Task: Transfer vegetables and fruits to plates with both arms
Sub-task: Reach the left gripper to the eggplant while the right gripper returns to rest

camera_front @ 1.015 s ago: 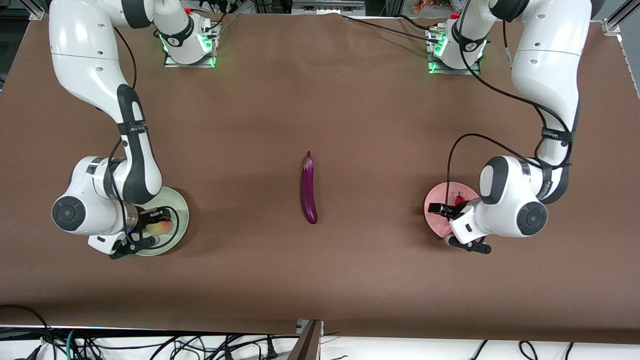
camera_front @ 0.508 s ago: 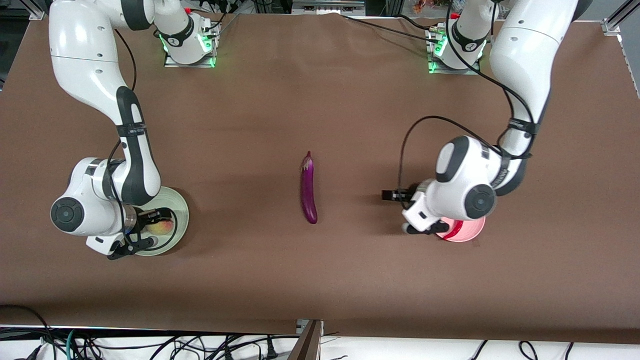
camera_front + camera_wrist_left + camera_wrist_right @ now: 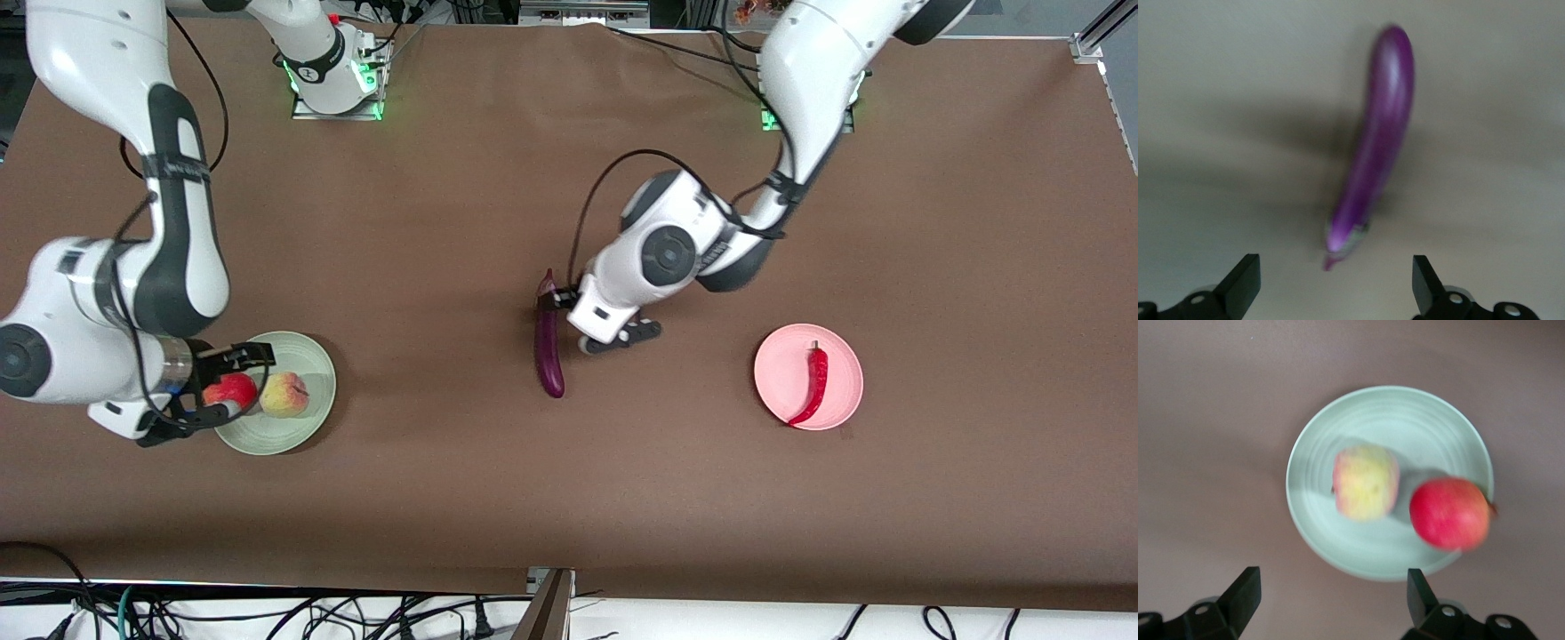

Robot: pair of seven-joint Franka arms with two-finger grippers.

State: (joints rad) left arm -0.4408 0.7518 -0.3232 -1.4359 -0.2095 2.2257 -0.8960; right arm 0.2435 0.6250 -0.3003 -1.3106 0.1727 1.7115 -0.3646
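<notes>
My left gripper grabs the purple eggplant by its stem end (image 3: 547, 286) next, to move the eggplant to the pink plate (image 3: 840, 356).
The purple eggplant (image 3: 548, 342) (image 3: 1381, 133) lies on the table's middle. My left gripper (image 3: 562, 320) (image 3: 1336, 283) hovers open over its stem end, touching nothing. On the pink plate (image 3: 840, 356), toward the left arm's end, lies the red chili (image 3: 811, 384). The pale green plate (image 3: 311, 364) (image 3: 1391, 420) holds the yellowish-pink peach (image 3: 284, 394) (image 3: 1366, 482) and the red pomegranate (image 3: 227, 391) (image 3: 1449, 513) by its rim. My right gripper (image 3: 242, 382) (image 3: 1331, 597) hangs open and empty above that plate's edge.
Brown cloth covers the table (image 3: 569, 498). Both arm bases (image 3: 338, 80) (image 3: 805, 98) stand along the edge farthest from the front camera. Cables (image 3: 267, 613) lie off the nearest edge.
My left arm swung from the pink plate to over the eggplant's stem, uncovering the chili. My right gripper rose off the green plate, and the pomegranate now shows beside the peach.
</notes>
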